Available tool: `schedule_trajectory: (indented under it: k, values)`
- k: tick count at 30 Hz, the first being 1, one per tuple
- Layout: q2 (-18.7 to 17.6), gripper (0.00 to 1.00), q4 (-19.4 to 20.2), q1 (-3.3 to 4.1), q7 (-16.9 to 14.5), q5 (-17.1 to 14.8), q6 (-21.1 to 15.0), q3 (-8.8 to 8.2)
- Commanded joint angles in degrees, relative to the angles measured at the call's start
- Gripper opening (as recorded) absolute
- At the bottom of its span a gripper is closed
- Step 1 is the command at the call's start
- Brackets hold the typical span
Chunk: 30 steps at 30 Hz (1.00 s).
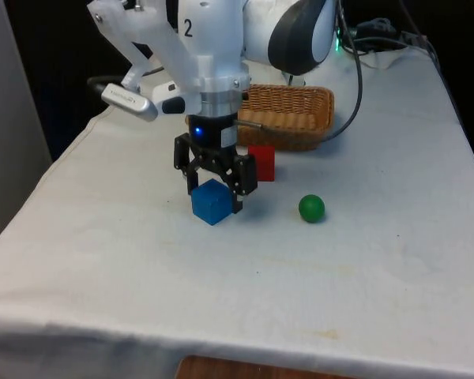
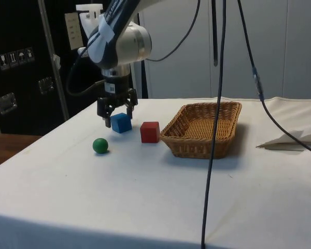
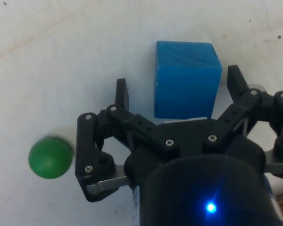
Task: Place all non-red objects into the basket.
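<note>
I will next use my gripper to grab the blue cube by its opposite sides, so that the non-red objects get into the basket.
A blue cube rests on the white cloth. My gripper is lowered over it, open, with one finger on each side. In the wrist view the cube lies between the fingertips with a gap on both sides. In the side view the gripper stands just above the cube. A green ball lies towards the front view's right of the cube. The red cube sits just behind the gripper, in front of the wicker basket, which holds nothing.
A black cable trails from the arm over the cloth beside the basket. In the side view cables hang down in front of the basket, and folded white material lies at the table's far end.
</note>
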State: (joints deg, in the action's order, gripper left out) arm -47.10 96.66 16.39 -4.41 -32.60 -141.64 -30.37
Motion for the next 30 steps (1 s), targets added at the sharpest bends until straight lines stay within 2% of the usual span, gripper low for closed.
schedule_trajectory:
  k: [1, 4, 5, 7, 10, 11, 12, 13, 14, 15, 16, 26, 30]
  values:
    - [-0.29, 1.0, -0.23, -0.34, -0.17, -0.63, -0.63, 0.46]
    - [-0.29, 1.0, 0.0, 0.0, 0.0, -0.06, -0.23, 0.0]
    - [-0.34, 1.0, -0.17, -0.23, -0.17, -0.52, -0.69, 0.4]
    - [-0.34, 0.97, -0.11, -0.17, -0.11, -0.46, -0.74, 0.29]
    - [-0.34, 0.69, -0.11, -0.11, -0.11, -0.4, -0.74, 0.29]
    - [-0.34, 0.53, -0.11, -0.11, -0.11, -0.4, -0.74, 0.29]
    - [-0.34, 0.41, -0.11, -0.11, -0.11, -0.4, -0.74, 0.23]
    - [-0.34, 0.19, -0.06, -0.11, -0.11, -0.4, -0.74, 0.23]
    - [-0.29, 0.09, 0.0, 0.0, 0.0, -0.06, -0.23, 0.0]
    - [-0.34, 0.09, -0.06, -0.11, -0.11, -0.4, -0.74, 0.23]
    - [-0.34, 0.0, -0.06, -0.11, -0.11, -0.4, -0.74, 0.23]
    - [0.11, 0.02, 0.17, 0.06, -0.06, -0.17, -0.52, -0.06]
    - [1.95, 0.02, 1.43, 0.8, 0.06, 0.4, 0.23, -1.38]
